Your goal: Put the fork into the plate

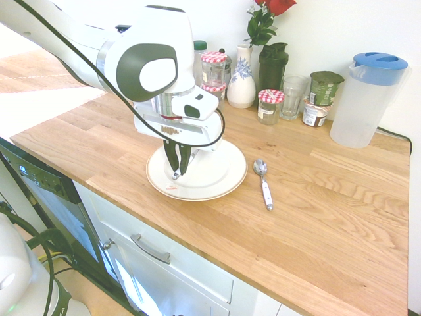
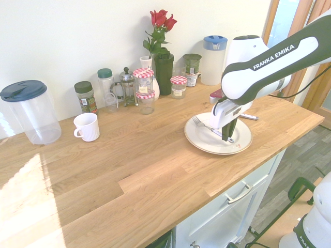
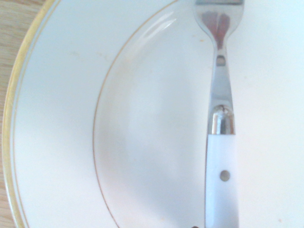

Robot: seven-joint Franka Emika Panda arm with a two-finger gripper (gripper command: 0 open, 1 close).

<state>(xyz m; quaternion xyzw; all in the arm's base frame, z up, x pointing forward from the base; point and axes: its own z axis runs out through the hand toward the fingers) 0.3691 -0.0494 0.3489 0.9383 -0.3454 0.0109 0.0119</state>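
The fork hangs low over the plate's sunken middle in the wrist view and would lie in place, so it is time to open now.
The cream-white plate [image 1: 220, 172] [image 2: 204, 140] sits near the front edge of the wooden counter. My gripper [image 1: 177, 163] [image 2: 225, 133] points down over the plate's middle, shut on the pale handle of the fork [image 2: 202, 124]. The fork lies low and nearly flat across the plate, its tines reaching towards the rim. Whether it touches the plate I cannot tell. In the wrist view the fork [image 3: 221, 118] runs along the plate's [image 3: 61, 118] inner well, silver neck and white handle in sharp view.
A spoon [image 1: 263, 182] with a similar white handle lies on the wood just beside the plate. Along the wall stand jars [image 1: 270, 105], a vase [image 1: 241, 82], a glass [image 1: 293, 96] and a clear pitcher [image 1: 365, 99]. A white mug [image 2: 87, 126] stands further off.
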